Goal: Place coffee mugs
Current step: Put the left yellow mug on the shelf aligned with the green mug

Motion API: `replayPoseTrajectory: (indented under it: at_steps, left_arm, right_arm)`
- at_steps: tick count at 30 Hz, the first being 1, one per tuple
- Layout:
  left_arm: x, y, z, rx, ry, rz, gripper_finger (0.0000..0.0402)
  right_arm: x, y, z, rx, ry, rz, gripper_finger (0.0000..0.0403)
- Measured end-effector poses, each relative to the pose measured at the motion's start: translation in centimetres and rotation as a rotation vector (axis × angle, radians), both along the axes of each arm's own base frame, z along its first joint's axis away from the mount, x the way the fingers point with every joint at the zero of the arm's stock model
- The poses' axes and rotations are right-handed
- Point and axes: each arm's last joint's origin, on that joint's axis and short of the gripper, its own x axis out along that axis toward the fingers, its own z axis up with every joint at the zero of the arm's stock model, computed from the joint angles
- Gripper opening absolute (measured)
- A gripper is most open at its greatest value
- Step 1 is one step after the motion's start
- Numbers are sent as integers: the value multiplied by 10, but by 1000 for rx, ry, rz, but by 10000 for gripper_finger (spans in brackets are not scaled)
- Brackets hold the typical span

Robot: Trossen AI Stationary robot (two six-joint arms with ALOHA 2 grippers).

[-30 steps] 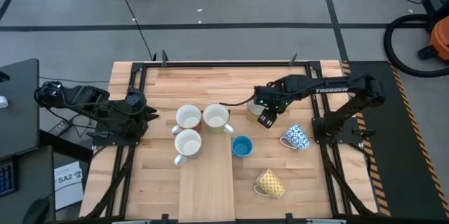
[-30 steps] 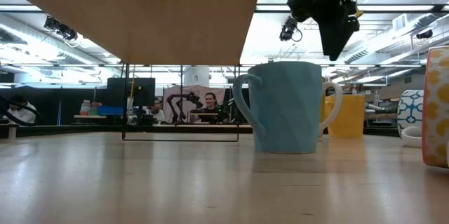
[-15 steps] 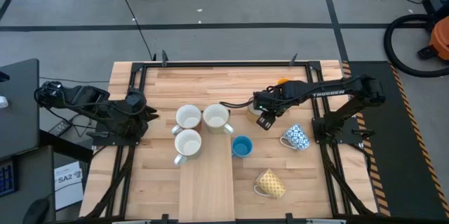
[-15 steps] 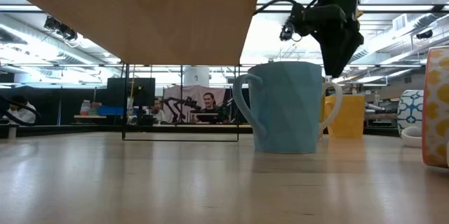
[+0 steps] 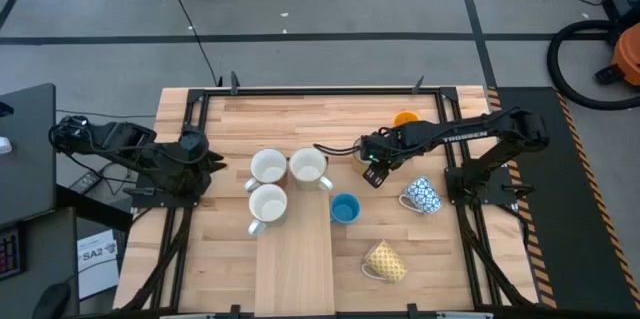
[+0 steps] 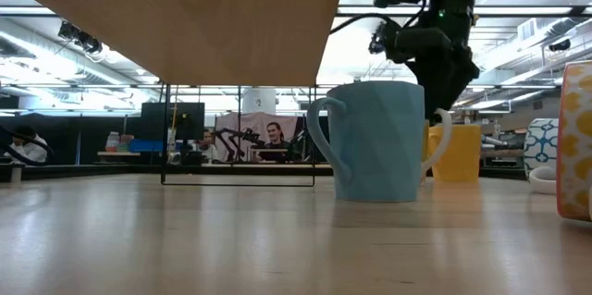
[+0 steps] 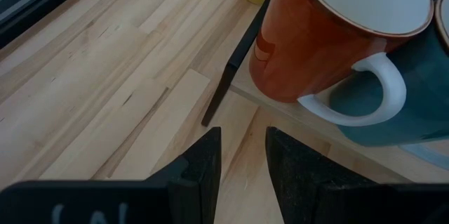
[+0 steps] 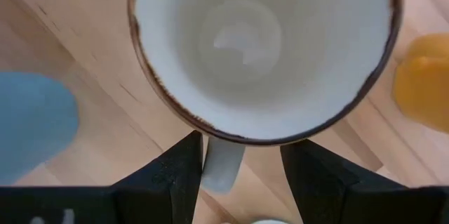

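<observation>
My right gripper picks up the yellow mug by its handle [image 8: 223, 164] next, to place it with the other mugs.
In the right wrist view a yellow mug with a cream inside and a brown rim [image 8: 263, 45] stands upright on the table, seen from above. My right gripper [image 8: 245, 145] is open just above it, with one finger on each side of the mug's handle [image 8: 223, 166]. I cannot tell whether a finger touches the handle. From above, this gripper [image 5: 372, 172] is near the table's middle, by the mug [image 5: 360, 149]. My left gripper [image 5: 212, 162] waits open at the left edge. Its wrist view shows an orange mug [image 7: 323, 34] and a dark teal one [image 7: 403, 104].
Three mugs with cream insides [image 5: 267, 166] [image 5: 308, 167] [image 5: 267, 204] stand left of centre. A blue mug [image 5: 344, 208] stands close by my right gripper. A blue-and-white mug [image 5: 422, 196] and a yellow patterned one [image 5: 385, 261] lie on their sides. An orange-yellow mug [image 5: 405, 119] stands toward the far edge.
My right gripper has come down toward the yellow mug with the brown rim and shifted slightly toward the table's left. The arm no longer covers the orange-yellow mug near the far edge.
</observation>
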Motion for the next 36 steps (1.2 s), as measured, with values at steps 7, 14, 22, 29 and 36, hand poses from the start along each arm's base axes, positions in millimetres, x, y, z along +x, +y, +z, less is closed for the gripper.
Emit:
replayPoseTrajectory:
  at_steps: [7, 14, 22, 29, 36]
  left_arm:
    - [0, 0, 0, 0, 1, 0, 119]
    - [0, 0, 0, 0, 0, 0, 119]
    - [0, 0, 0, 0, 0, 0, 119]
    - [0, 0, 0, 0, 0, 0, 119]
    - [0, 0, 0, 0, 0, 0, 119]
  right_arm:
    - [-2, 0, -7, -7, 1, -42, 185]
    - [0, -1, -7, -44, -18, -50, 150]
    - [0, -1, -7, -44, -19, -59, 80]
    - [0, -1, -6, -44, -19, -58, 79]
    - [8, 7, 16, -29, -59, -18, 79]
